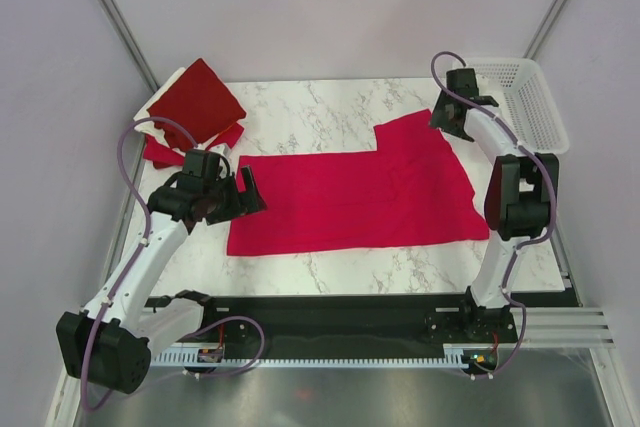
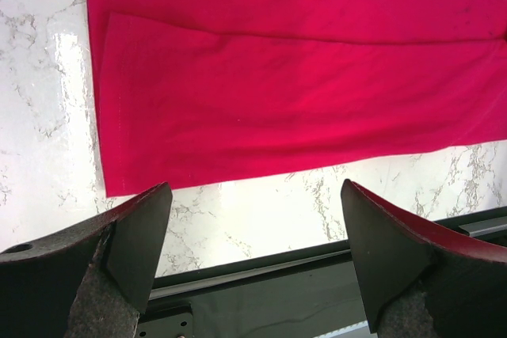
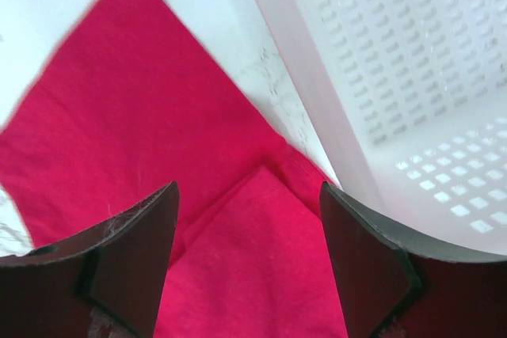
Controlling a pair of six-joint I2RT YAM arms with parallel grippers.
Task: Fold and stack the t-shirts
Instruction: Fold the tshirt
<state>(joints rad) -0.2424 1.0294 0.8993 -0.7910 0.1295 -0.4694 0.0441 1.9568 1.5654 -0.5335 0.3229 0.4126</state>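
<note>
My right gripper will next grab the crimson t-shirt's far corner beside the basket to fold its far side over the near.
A bright crimson t-shirt (image 1: 360,197) lies spread flat on the marble table, with a layer folded over along its near side (image 2: 293,116). My left gripper (image 1: 240,202) hovers open at the shirt's near left corner, with only bare marble between its fingers (image 2: 253,235). At the shirt's far right corner my right gripper (image 1: 447,125) stands open just above a folded-over point of the cloth (image 3: 261,259), gripping nothing (image 3: 249,227). At the back left sits a pile of folded t-shirts: a dark red one (image 1: 197,99) on top, a red one (image 1: 165,152) under it, and a cream edge (image 1: 160,87).
A white lattice basket (image 1: 525,97) stands at the back right, its wall (image 3: 317,61) right next to my right gripper. The table's black front rail (image 2: 261,267) runs just below the left fingers. Grey walls close in the sides.
</note>
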